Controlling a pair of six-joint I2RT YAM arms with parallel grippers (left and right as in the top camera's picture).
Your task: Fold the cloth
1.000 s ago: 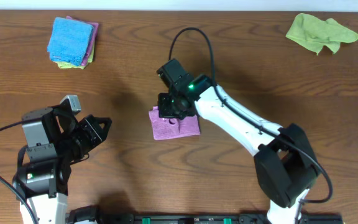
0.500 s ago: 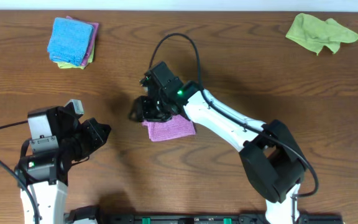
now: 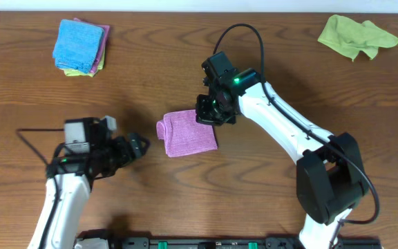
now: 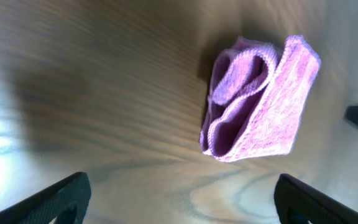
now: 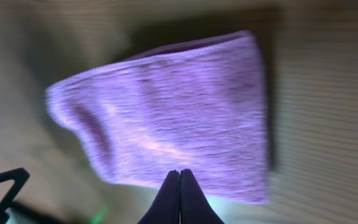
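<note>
My left gripper grabs the cloth by its rolled fold edges next, layers together. Then it lays the cloth still folded on the stack.
The cloth (image 3: 187,133) is purple-pink and lies folded into a small rectangle at the table's middle, its rolled fold edges facing left (image 4: 260,99). My right gripper (image 3: 211,115) hovers at the cloth's back right corner; its fingers (image 5: 179,180) are pressed together with nothing between them, over the cloth's back edge. My left gripper (image 3: 138,146) sits just left of the cloth and points at it. It is open (image 4: 182,193), with bare wood between its fingers and the cloth lying a little ahead of them.
A folded stack with a bright blue cloth (image 3: 80,43) on top sits at the back left. A crumpled lime-green cloth (image 3: 356,34) lies at the back right. The table's front edge runs along a black rail (image 3: 226,243).
My right gripper drew back from the cloth's left side to its back right corner and shut. My left arm moved right towards the cloth and its gripper opened.
</note>
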